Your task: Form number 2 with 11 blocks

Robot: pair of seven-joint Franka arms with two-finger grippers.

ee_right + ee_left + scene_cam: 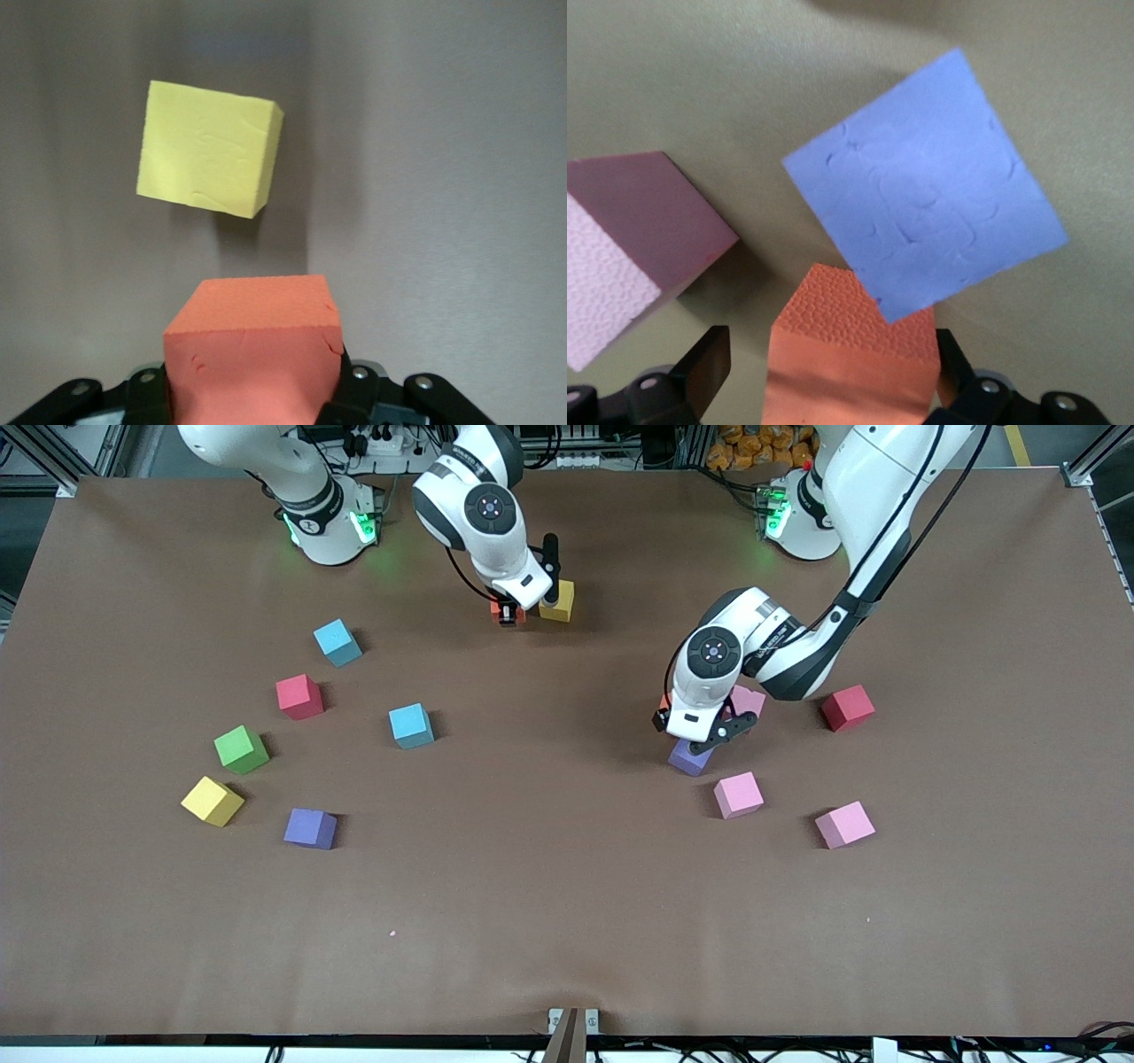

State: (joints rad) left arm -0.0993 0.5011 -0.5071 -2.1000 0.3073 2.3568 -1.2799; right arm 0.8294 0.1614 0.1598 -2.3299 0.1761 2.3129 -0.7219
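My left gripper is going to grab the orange block by its two free sides, because the purple block (690, 758) crowds one corner of the orange block.
My right gripper (507, 613) (252, 385) is shut on an orange block (494, 609) (252, 341), low beside a yellow block (557, 600) (208, 149) near the robots' bases. My left gripper (698, 731) (831, 354) is open and low around a second orange block (663, 702) (850, 354); one finger (709, 363) stands clear of it. A purple block (691, 757) (921, 212) overlaps that orange block's corner, and a pink block (747, 700) (620, 257) lies close by. Light blue (411, 725), green (241, 749), yellow (213, 801) and purple (310, 828) blocks lie scattered toward the right arm's end.
Another light blue cube (337, 642) and a red cube (299, 696) sit among the scattered blocks. Two pink blocks (738, 794) (844, 824) and a red cube (848, 708) lie around my left gripper. The brown table (567, 921) is bare toward the front camera.
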